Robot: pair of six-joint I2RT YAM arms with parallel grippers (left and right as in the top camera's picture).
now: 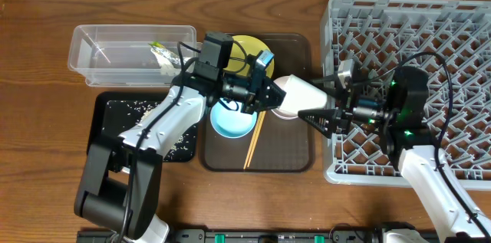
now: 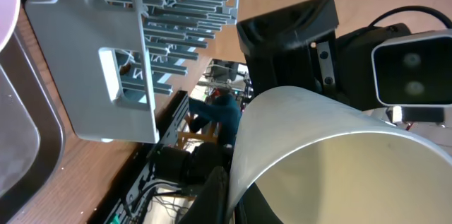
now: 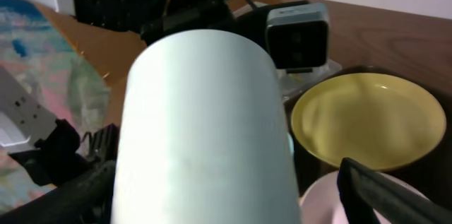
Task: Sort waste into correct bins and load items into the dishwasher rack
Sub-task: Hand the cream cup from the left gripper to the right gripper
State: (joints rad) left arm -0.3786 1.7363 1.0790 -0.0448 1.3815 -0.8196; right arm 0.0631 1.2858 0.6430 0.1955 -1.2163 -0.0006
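The small white cup is ready for my right gripper to close on it: both fingers reach past its base [image 1: 324, 100], along opposite sides of its side [image 1: 305, 96].
My left gripper [image 1: 268, 93] is shut on the rim of the small white cup [image 1: 299, 91], holding it on its side above the brown tray; one finger is inside the rim in the left wrist view [image 2: 229, 189]. My right gripper [image 1: 311, 101] is open with its fingers on either side of the cup [image 3: 205, 125], with a gap on the right side. The yellow plate [image 1: 247, 46], light blue bowl [image 1: 232, 123] and chopsticks [image 1: 255, 145] sit on the tray. The white bowl [image 3: 321, 201] lies under the cup. The grey rack [image 1: 430, 28] stands at the right.
The clear tub [image 1: 100, 47] at the back left holds the yellow-green wrapper [image 1: 163, 55]. The black tray [image 1: 107, 116] in front of it holds rice scraps [image 1: 126, 106]. The dark brown serving tray [image 1: 295, 159] lies between it and the rack.
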